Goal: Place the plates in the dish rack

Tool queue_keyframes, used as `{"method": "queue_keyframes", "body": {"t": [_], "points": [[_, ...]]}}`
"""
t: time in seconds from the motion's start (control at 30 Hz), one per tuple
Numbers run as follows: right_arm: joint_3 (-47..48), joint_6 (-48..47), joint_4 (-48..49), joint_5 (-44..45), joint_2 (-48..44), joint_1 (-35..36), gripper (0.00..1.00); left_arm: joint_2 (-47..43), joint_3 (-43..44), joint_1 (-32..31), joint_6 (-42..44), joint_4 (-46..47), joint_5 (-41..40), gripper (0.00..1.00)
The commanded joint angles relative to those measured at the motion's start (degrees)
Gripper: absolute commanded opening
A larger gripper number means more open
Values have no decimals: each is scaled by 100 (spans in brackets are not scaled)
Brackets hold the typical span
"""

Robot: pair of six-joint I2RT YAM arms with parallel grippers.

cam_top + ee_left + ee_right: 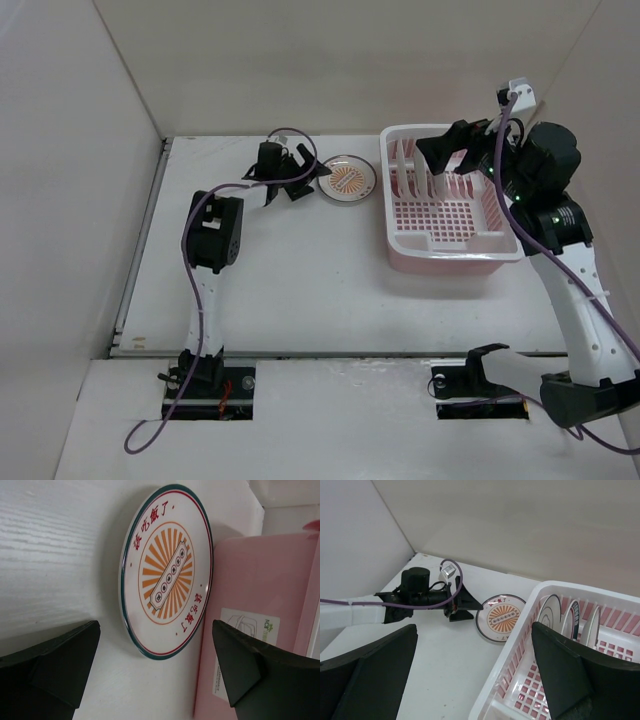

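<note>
My left gripper grabs the sunburst plate's edge away from the rack next. The opposite edge stays free for my right gripper.
One plate (348,180) with an orange sunburst centre lies flat on the white table, just left of the pink dish rack (500,245). My left gripper (311,181) is open and low on the table at the plate's left edge, not touching it. In the left wrist view the plate (167,570) lies ahead of the open gripper (155,680), with the rack's pink wall (250,605) to its right. Three plates stand upright among the rack's dividers (551,611) (572,621) (592,626). My right gripper (446,158) hovers over the rack, open and empty (472,680).
Pale walls close in the table at the back and on both sides. The rack (520,650) stands at the back right. The left arm (415,597) and its purple cable stretch across the back left.
</note>
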Motion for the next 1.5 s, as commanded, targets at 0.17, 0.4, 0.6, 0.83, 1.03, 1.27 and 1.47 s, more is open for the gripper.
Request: {"method": "queue_keyframes", "body": {"t": [0.17,0.4,0.6,0.83,1.03,1.27,1.47], "points": [[414,-31,-53,-1,-165,54,100,724,657,-33,-216,-656,-375,88],[414,-31,0,-115,-217,54,100,1059,1141,-33,-348,-787,-269,68],[476,-31,62,-247,-113,54,100,1174,1369,-33,-401,-928,-322,54],[590,-31,62,-247,-59,116,100,1331,1659,-86,-269,-1147,-322,32],[537,-513,-262,-317,204,378,100,1508,2011,-86,-216,-1490,-208,0],[503,-1112,-422,430,626,1038,100,7,628,-16,302,-2026,-1296,0],[450,-1392,-343,455,968,1563,100,-2056,-203,187,689,-3376,-2702,0]]}}
